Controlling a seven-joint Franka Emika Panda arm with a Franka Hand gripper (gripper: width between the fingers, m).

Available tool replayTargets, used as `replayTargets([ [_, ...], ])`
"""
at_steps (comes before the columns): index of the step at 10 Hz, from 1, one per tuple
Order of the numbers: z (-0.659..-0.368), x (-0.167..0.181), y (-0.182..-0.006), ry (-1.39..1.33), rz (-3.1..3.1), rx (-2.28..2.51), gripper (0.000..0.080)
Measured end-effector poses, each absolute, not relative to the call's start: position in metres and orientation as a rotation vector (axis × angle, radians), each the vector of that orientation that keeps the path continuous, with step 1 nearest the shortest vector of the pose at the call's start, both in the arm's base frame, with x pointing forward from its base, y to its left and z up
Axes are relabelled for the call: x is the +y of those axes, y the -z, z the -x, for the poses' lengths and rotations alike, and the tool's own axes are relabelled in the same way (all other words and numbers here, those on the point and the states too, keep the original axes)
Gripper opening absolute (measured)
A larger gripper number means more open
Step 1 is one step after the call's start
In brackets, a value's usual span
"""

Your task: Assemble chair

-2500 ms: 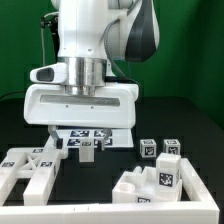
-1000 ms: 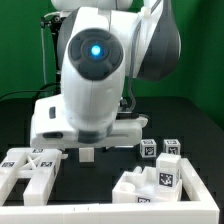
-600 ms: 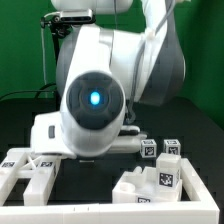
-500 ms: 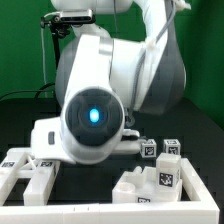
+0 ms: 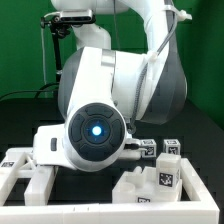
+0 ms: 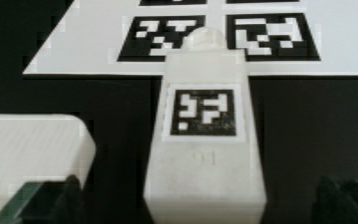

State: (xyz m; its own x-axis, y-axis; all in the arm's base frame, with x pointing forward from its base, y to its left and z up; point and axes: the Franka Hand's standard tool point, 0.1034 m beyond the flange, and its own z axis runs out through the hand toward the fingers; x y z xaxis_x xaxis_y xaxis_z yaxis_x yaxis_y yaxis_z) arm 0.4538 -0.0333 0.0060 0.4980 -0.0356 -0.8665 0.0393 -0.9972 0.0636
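Observation:
I should close: the white post's lower part (image 6: 206,195) is level between my fingers in the wrist view.
In the wrist view a long white chair post (image 6: 201,120) with a square tag on its upper face lies between my open gripper (image 6: 197,208). The dark fingers (image 6: 48,200) stand well apart from its sides, with a gap on each side. Another white chair piece (image 6: 30,152) lies beside it. In the exterior view the tilted arm hides the gripper and the post. White slotted chair pieces (image 5: 22,165) lie at the exterior view's left, a blocky piece (image 5: 150,182) at its right, and two small cubes behind that.
The marker board (image 6: 105,45) lies flat on the black table just past the post's far end. The big arm body with its blue light (image 5: 98,128) fills the middle of the exterior view. A green wall is behind.
The arm has tilted over from upright. Its lit wrist end has swung down towards the exterior camera and now hides the gripper, the post and the marker board.

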Motion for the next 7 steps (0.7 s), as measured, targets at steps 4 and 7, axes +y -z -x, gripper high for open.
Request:
replayTargets([
  [4, -0.453, -0.0336, -0.0059, 1.539, -2.651, 0.0, 0.0549],
  [7, -0.4532, -0.0337, -0.0062, 1.538, -2.65, -0.001, 0.0287],
])
